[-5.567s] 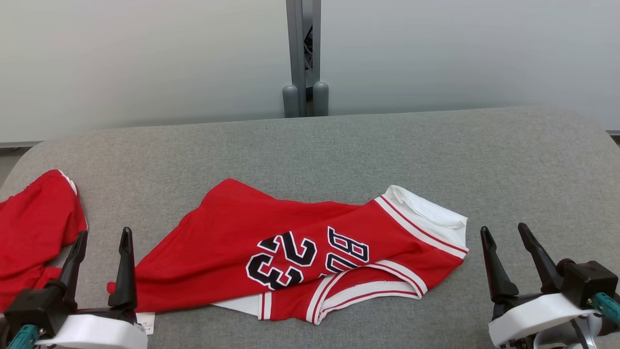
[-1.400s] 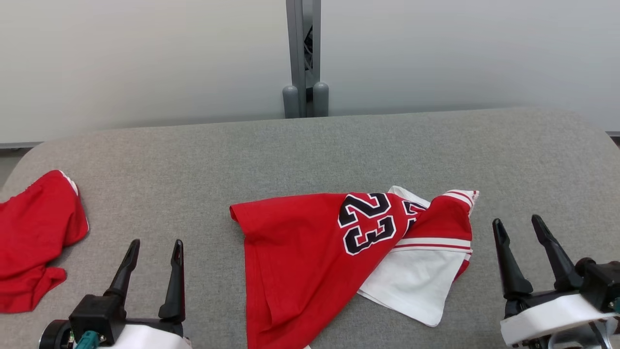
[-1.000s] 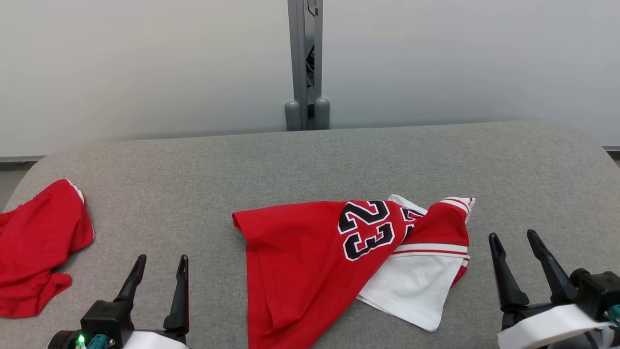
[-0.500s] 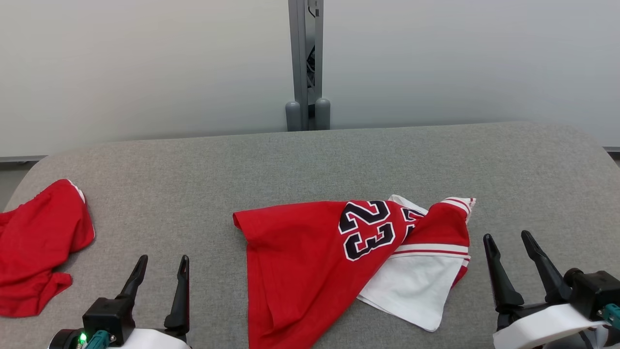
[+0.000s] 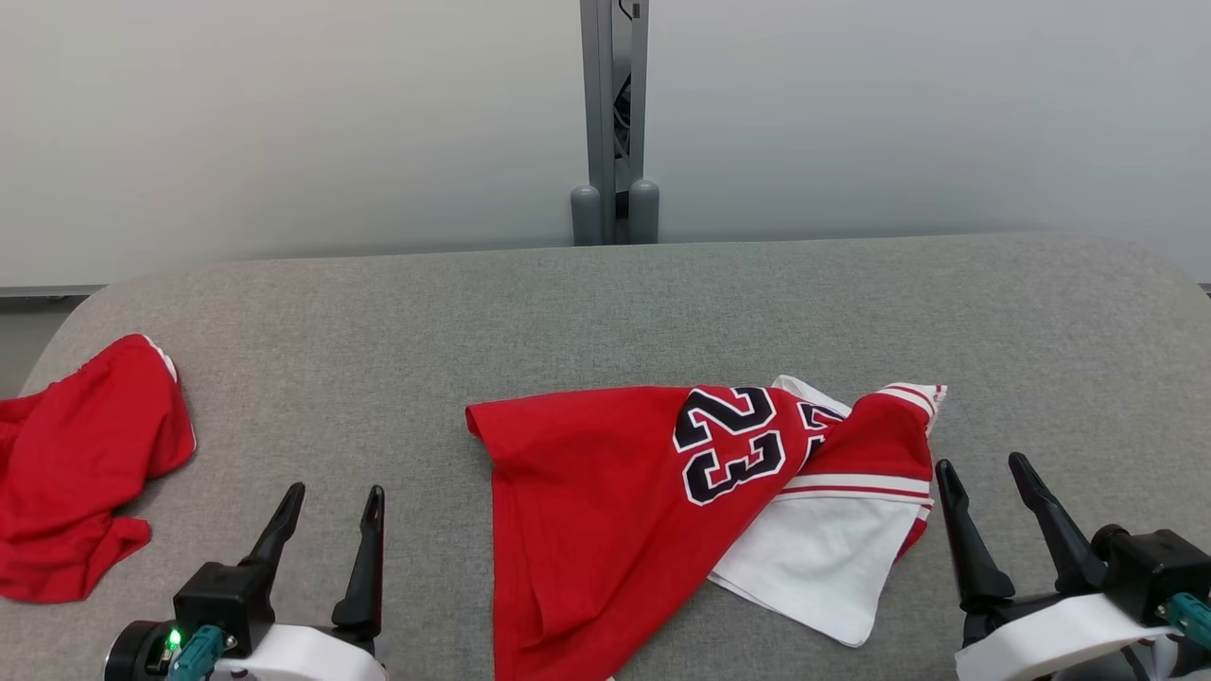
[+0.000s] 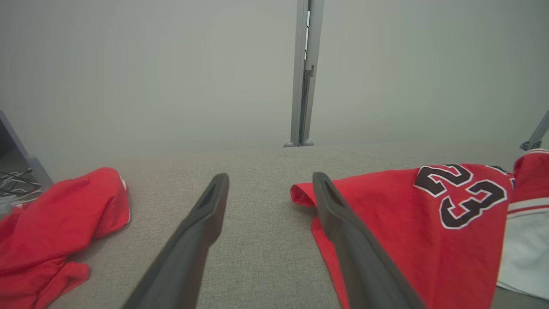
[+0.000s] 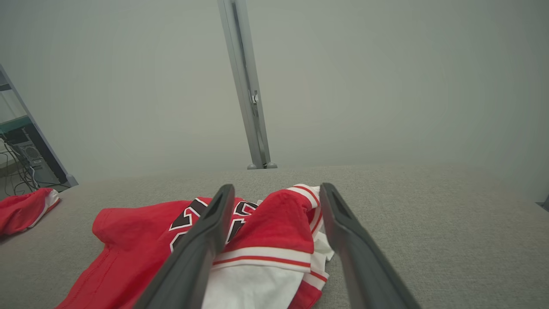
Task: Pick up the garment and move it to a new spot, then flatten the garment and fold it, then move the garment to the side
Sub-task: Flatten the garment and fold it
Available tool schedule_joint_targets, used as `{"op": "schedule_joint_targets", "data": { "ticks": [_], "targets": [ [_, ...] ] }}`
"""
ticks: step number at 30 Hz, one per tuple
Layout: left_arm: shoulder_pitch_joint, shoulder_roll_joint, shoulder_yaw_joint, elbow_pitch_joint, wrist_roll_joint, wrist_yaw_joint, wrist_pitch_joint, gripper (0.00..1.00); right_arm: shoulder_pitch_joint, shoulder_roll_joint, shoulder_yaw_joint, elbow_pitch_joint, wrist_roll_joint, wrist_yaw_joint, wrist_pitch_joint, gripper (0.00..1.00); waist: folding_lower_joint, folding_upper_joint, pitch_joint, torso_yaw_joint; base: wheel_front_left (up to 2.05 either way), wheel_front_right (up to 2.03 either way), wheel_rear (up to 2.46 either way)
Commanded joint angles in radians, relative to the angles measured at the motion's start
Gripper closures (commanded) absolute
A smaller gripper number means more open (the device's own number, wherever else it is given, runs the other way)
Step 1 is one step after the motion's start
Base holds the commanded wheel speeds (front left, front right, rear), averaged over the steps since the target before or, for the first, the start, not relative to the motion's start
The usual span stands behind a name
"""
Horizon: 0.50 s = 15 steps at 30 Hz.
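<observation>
The jersey's far red hem corner curls up off the table while the rest of the jersey lies slack. My left gripper next needs to pinch the red corner at the jersey's near end to move the jersey.
A red jersey (image 5: 605, 511) with a black "23", white trim and a white panel lies crumpled at the middle of the grey table (image 5: 605, 303), draped over the near edge. In the left wrist view the jersey (image 6: 407, 223) is right of the fingers; in the right wrist view the jersey (image 7: 266, 231) lies just ahead. My left gripper (image 5: 336, 497) is open, to the left of the jersey, holding nothing. My right gripper (image 5: 979, 465) is open, just right of its white panel, empty.
A second red garment (image 5: 80, 473) lies bunched at the table's left edge, and the left wrist view shows this red garment (image 6: 55, 223) too. A grey post (image 5: 615, 113) stands behind the table's far edge against a pale wall. Bare cloth spreads across the far and right parts.
Since the oldest frame the jersey has been moved rightward and lies differently, white panel showing. Over the last second the camera shifted slightly; both grippers stay open near the near edge.
</observation>
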Motion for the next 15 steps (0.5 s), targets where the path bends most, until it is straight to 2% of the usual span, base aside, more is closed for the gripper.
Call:
{"op": "schedule_joint_targets", "data": {
  "ticks": [1,9,15],
  "targets": [
    [-0.021,0.005,0.002,0.002,-0.001,-0.004,-0.001,0.0,-0.01,-0.003,0.002,-0.002,0.005,0.0,-0.008,0.0,0.0,-0.0001,0.001,0.001,0.0,0.0,0.0],
    [-0.031,-0.002,-0.006,0.012,-0.01,-0.008,-0.007,0.0,-0.011,-0.003,0.001,0.0,0.003,0.0,-0.005,0.0,0.0,-0.0001,0.003,0.008,0.0,0.0,0.0],
    [-0.026,-0.034,-0.106,0.045,-0.057,-0.084,0.124,0.0,-0.002,-0.002,0.011,0.005,0.006,0.0,0.004,0.0,0.0,-0.0001,0.013,0.003,0.0,0.0,0.0]
  ]
}}
